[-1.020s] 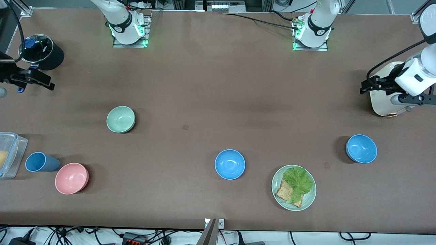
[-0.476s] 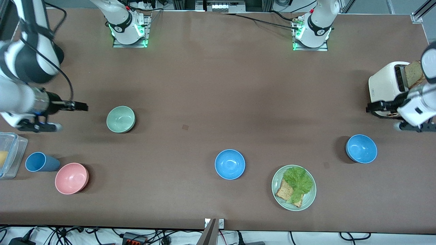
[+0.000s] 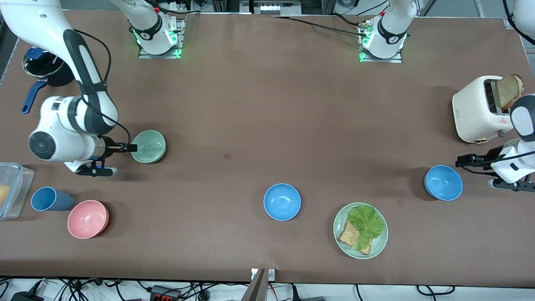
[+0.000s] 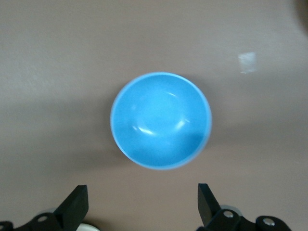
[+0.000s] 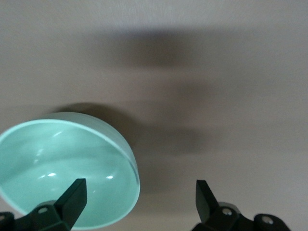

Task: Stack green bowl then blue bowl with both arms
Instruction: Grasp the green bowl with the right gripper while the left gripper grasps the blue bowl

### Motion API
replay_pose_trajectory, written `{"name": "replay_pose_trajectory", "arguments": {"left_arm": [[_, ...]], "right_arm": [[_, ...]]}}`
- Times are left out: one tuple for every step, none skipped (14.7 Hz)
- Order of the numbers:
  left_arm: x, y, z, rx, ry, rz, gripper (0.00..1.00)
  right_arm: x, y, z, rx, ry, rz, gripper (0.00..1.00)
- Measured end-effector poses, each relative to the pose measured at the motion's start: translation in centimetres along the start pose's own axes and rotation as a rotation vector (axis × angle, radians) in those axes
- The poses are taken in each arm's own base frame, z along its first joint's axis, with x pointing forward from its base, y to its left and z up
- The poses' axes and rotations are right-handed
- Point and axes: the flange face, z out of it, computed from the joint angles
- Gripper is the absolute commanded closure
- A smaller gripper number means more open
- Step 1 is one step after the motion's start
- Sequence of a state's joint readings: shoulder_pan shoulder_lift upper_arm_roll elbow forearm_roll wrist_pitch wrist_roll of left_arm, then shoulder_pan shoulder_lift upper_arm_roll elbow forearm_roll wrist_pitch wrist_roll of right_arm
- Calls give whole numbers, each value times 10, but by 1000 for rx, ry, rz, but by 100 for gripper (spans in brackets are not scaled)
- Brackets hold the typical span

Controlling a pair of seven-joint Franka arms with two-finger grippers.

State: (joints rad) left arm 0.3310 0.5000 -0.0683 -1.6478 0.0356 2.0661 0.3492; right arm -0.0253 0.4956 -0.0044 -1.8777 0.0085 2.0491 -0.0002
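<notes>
My left gripper should stack the blue bowl onto the green bowl (image 3: 148,146), so it should next grab the blue bowl by its rim (image 3: 460,183).
The green bowl (image 3: 148,146) sits upright toward the right arm's end of the table. My right gripper (image 3: 130,147) is open and empty over its rim. In the right wrist view the green bowl (image 5: 67,163) lies under one finger (image 5: 74,196) of the right gripper (image 5: 139,197). One blue bowl (image 3: 443,182) sits near the left arm's end. My left gripper (image 3: 460,160) is open and empty just beside it. In the left wrist view this blue bowl (image 4: 161,120) lies just ahead of the left gripper (image 4: 142,204). A second blue bowl (image 3: 282,202) sits mid-table.
A pink bowl (image 3: 88,219), a blue cup (image 3: 50,199) and a clear container (image 3: 10,190) stand at the right arm's end. A black pot (image 3: 44,67) is near there. A plate (image 3: 378,246) holds lettuce and bread. A white toaster (image 3: 476,108) holds a bread slice.
The right gripper has swung in from the table's end to the green bowl. The left gripper has come from the toaster to beside the blue bowl. No bowl has moved.
</notes>
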Motion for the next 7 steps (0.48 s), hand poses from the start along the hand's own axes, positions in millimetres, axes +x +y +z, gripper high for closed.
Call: {"name": "replay_pose_trajectory", "arguments": {"left_arm": [[1,-10,14,0,7,0,0],[2,-17,26,0,14,-3,0],[3,-22,37,1,24,-3,0],[5,-25,48,2,31,-3,1],[7,-25,58,1,33,-3,3],[8,-24,66,-2,30,-1,6],[10,-24,72,-2,33,0,8]], "right_arm": [[1,0,8,0,-11,0,25],[1,0,13,0,-19,1,48],[2,0,16,0,-24,1,69],[1,0,17,2,-27,2,85],[0,0,18,7,-31,6,97],[-1,-1,20,15,-35,11,100],[-2,-1,22,22,-40,14,100]]}}
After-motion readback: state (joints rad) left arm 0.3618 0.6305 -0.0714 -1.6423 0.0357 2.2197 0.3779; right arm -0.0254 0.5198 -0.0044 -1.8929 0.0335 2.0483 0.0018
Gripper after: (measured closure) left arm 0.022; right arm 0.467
